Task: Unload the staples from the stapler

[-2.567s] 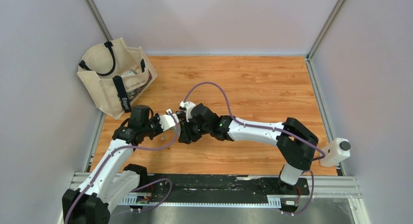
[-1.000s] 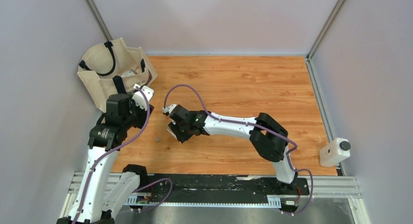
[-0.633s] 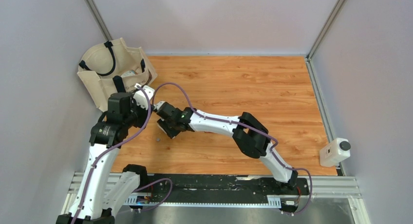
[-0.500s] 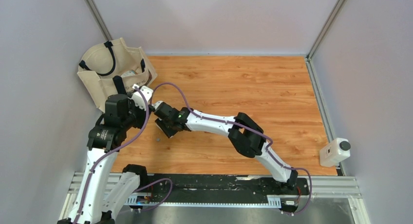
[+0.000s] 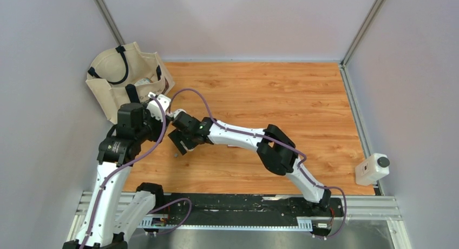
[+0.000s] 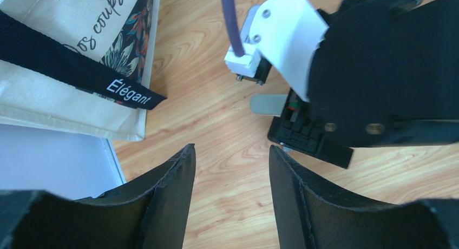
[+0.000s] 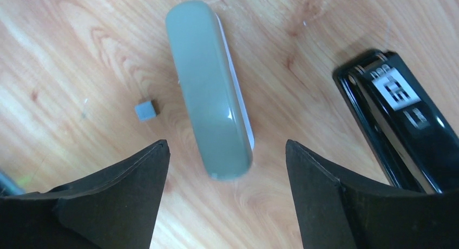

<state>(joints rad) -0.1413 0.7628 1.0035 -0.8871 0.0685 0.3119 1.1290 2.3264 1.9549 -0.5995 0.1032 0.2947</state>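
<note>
The end away from the label needs to swing open, so the staples can be unloaded. My right gripper will next grab the black stapler by that near end.
In the right wrist view the black stapler, with a white label on it, lies on the wooden table just outside my right finger. A tiny grey block of staples rests on the wood near my other finger and shows as a small speck in the top view. My right gripper hovers open above the table with nothing held. A pale grey oblong object lies ahead of its fingertips. My left gripper is open and empty over bare wood. The right arm's wrist sits close in front of it.
A beige tote bag with black straps stands at the back left, close to the left arm. A white bottle sits at the table's right edge. Grey walls enclose the table on three sides.
The right arm has reached further left, close to the left wrist, and its jaws have spread wide. The left arm, which pulled back toward the bag earlier, has held still over the last second.
</note>
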